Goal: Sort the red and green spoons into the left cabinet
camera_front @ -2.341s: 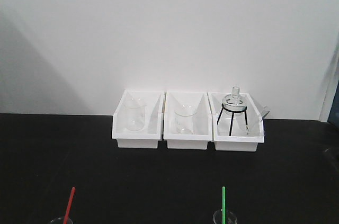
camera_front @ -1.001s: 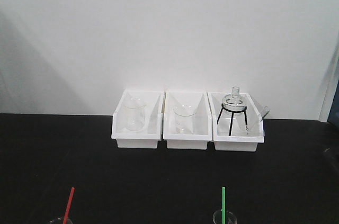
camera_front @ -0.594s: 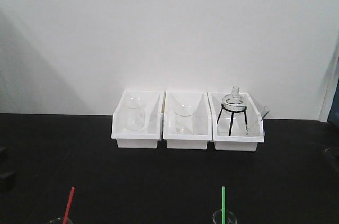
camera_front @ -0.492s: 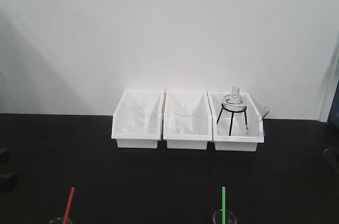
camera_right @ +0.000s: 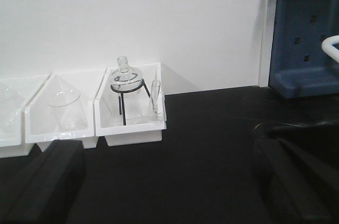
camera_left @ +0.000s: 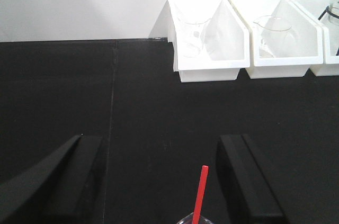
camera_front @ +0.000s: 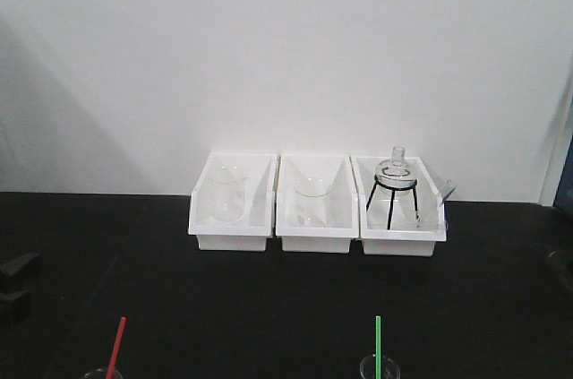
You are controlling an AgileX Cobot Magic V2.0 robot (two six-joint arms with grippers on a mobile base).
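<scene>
The green spoon has to go into the left cabinet to be sorted, so my right gripper needs to grab it by its upright handle (camera_front: 378, 335) next.
The red spoon (camera_front: 116, 348) stands handle-up in a clear glass (camera_front: 101, 374) at the front left of the black table. In the left wrist view the red spoon (camera_left: 199, 195) rises between the wide-open jaws, nearer the right finger (camera_left: 249, 181). My left gripper (camera_left: 164, 176) is open and touches nothing; it also shows at the left edge of the front view as the left gripper (camera_front: 18, 279). The green spoon (camera_front: 378, 343) stands in another glass (camera_front: 380, 367) at the front right. My right gripper (camera_right: 169, 181) is open over bare table. The left cabinet is out of view.
Three white bins (camera_front: 231, 236) stand in a row against the back wall, holding beakers (camera_front: 226, 193) and a flask on a black tripod (camera_front: 395, 189). A blue rack (camera_right: 304, 38) stands at the far right in the right wrist view.
The left gripper has come into the front view from the left edge and moved slightly up and right. The spoons and bins have not moved.
</scene>
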